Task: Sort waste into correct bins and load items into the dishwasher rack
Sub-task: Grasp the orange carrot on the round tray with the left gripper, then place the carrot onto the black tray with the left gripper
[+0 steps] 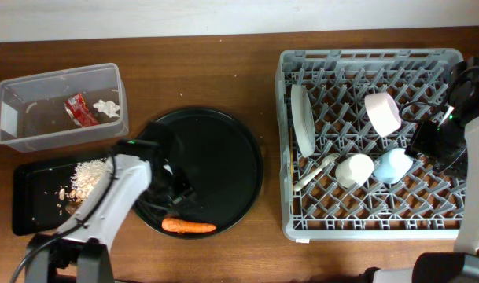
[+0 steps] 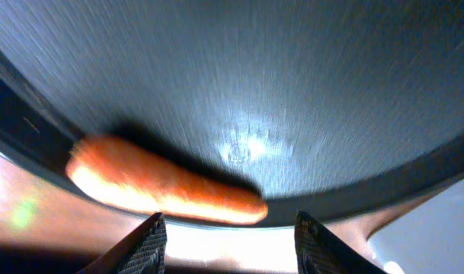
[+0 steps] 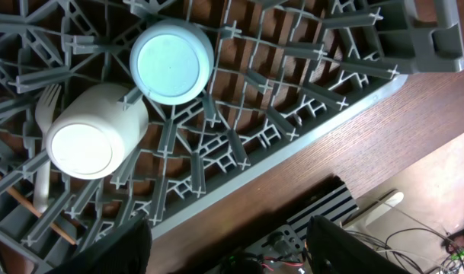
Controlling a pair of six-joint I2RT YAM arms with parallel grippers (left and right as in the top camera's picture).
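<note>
My left gripper isn't ready to close on the orange carrot yet and will need to turn, lower about 5 cm and move about 2 cm to the left first. The carrot is on the round tray (image 1: 223, 149), and its long body (image 1: 189, 226) lies crosswise to my fingers.
An orange carrot (image 1: 189, 226) lies on the near rim of the large round black tray (image 1: 223, 149); it also shows in the left wrist view (image 2: 163, 190). My left gripper (image 2: 230, 242) is open and empty just above and behind the carrot. The clear tub (image 1: 19, 126) holds a red wrapper (image 1: 76, 108) and a white tissue wad (image 1: 107, 106). The shallow black tray (image 1: 31, 189) holds pale rice-like scraps (image 1: 88, 177). The grey rack (image 1: 373, 228) holds the plate (image 1: 302, 118), pink bowl (image 1: 382, 112), white cup (image 1: 354, 169), blue cup (image 1: 393, 165), fork (image 1: 318, 169) and chopsticks (image 3: 33, 209). My right gripper (image 3: 228, 247) is open and empty over the rack's right edge.
The rack fills the right half of the brown wooden table (image 1: 223, 71). Beyond the table's edge, cables and equipment show in the right wrist view (image 3: 414, 228). My left arm (image 1: 105, 204) lies over the right end of the shallow black tray.
</note>
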